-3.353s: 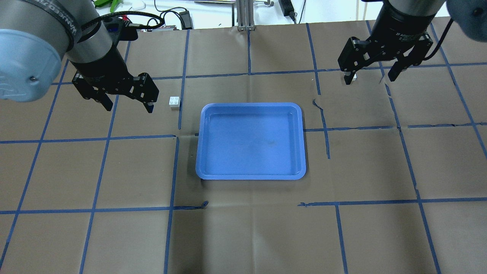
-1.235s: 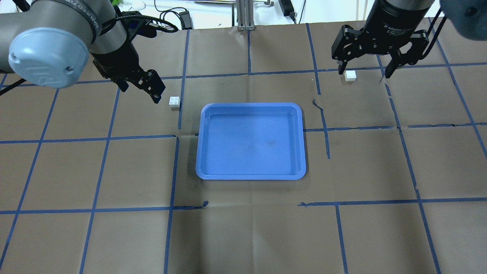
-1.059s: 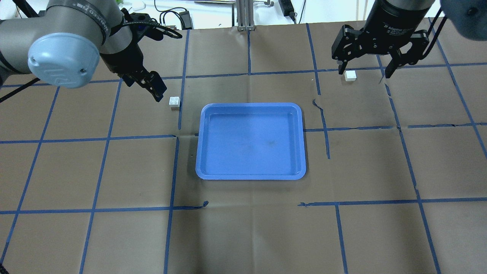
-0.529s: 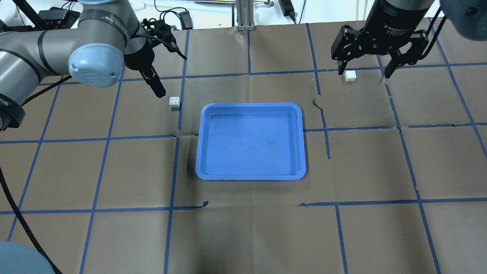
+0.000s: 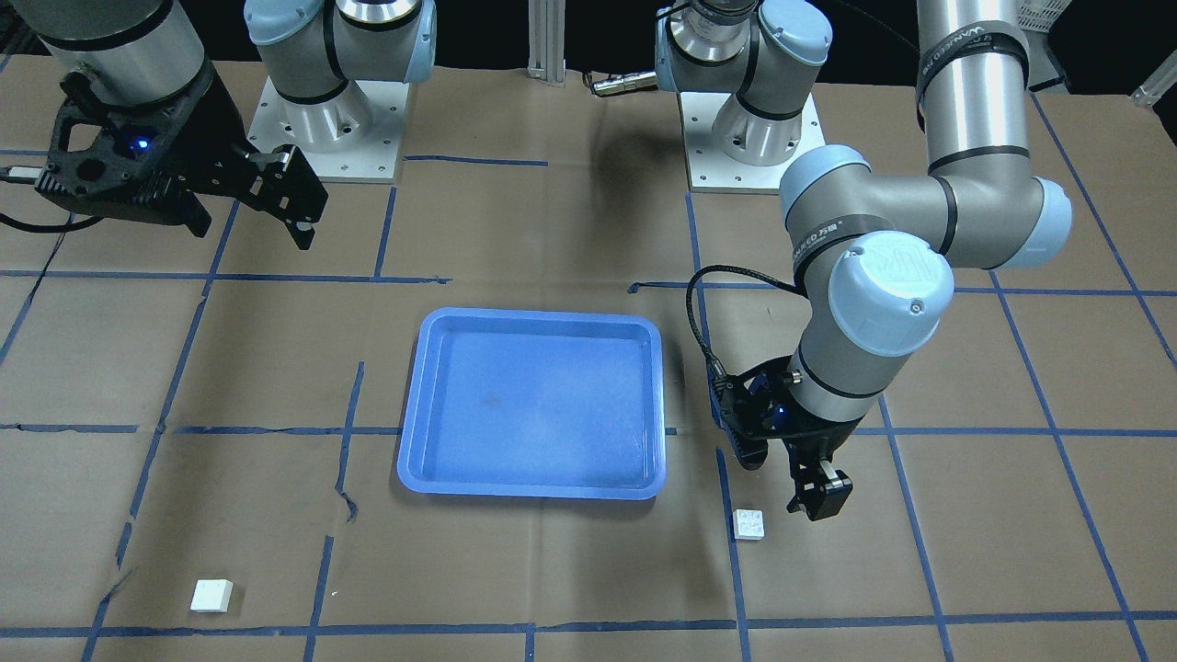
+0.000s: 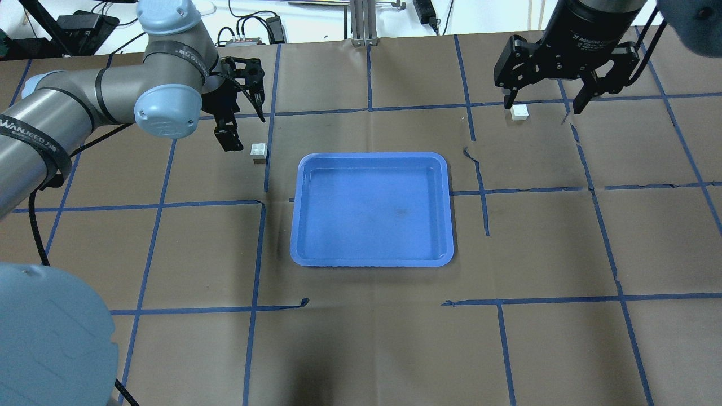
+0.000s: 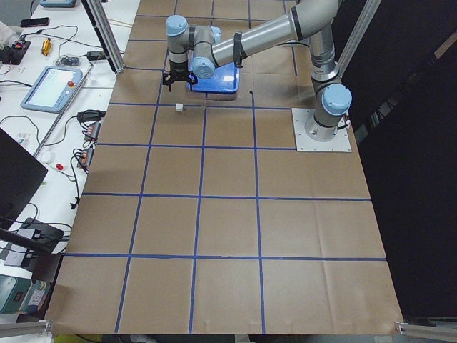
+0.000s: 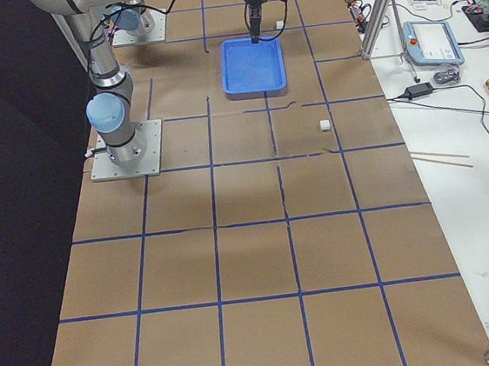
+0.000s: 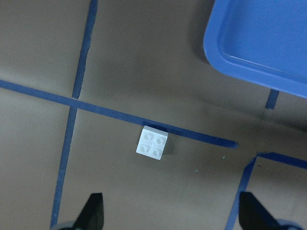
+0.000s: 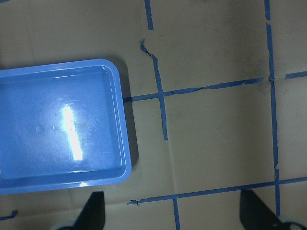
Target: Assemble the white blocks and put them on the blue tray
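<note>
The white block needs to go to the blue tray, so the left gripper should grab the white block by its sides next.
One white block (image 6: 259, 152) lies studs up on the table, left of the blue tray (image 6: 372, 156). My left gripper (image 6: 229, 127) is open and hovers just left of this block without touching it. In the left wrist view the block (image 9: 153, 143) lies ahead of the open fingertips (image 9: 93, 211). The second white block (image 6: 519, 111) lies at the far right. My right gripper (image 6: 542, 104) is open high above the table, and the block sits well away from it. The tray holds nothing.
Brown paper with a grid of blue tape covers the table (image 6: 361, 338). The left arm's elbow (image 6: 51, 332) fills the near left corner of the overhead view. Cables and gear lie past the far edge (image 6: 254, 22). The arm bases (image 5: 322, 129) stand behind the tray.
My left arm has swung and turned its wrist, bringing the gripper edge-on beside the left block. My right gripper shifted slightly above its block early on and has hardly moved since.
</note>
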You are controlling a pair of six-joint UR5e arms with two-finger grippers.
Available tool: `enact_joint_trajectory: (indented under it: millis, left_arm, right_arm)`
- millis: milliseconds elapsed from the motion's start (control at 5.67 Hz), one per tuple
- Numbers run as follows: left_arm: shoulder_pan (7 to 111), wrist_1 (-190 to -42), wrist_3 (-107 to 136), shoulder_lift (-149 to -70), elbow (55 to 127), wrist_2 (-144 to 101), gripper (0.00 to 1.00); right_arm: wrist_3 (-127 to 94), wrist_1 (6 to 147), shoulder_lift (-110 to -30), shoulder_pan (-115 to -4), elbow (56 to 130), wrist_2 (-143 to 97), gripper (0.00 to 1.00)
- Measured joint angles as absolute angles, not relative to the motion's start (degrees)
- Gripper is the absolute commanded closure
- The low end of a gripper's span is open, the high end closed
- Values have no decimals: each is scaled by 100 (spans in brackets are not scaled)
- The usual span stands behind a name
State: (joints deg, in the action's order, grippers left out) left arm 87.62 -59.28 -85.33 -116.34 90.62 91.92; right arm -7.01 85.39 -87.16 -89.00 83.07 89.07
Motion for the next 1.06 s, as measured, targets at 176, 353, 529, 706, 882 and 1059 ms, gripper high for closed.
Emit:
enact_joint_trajectory:
  millis: [176,353,529,706,882,1059]
  left_arm:
    - [8711,-5753,-8884,-11842,9092,9180,0]
    - [8697,-5512,-9217,-12108,9109,9177,1]
    - [8696,-5280,-9384,-12369,9093,9138,1]
    - [8699,-5079,-9438,-12521,9115,9031,11]
    - [8700,-4989,-9471,-12583,9151,8944,57]
    - [8699,-4956,-9501,-12573,9163,8937,76]
  right_arm:
    - [-325,8575,-8687,-8855,8294,8887,0]
    - [683,8771,-8639,-8817,8298,8877,0]
    - [1837,9119,-8563,-8797,8317,8890,0]
    - [2749,9367,-8470,-8792,8333,8905,0]
    - [3598,9455,-8414,-8786,8336,8979,0]
    - [4443,9530,-8336,-8773,8330,9156,1]
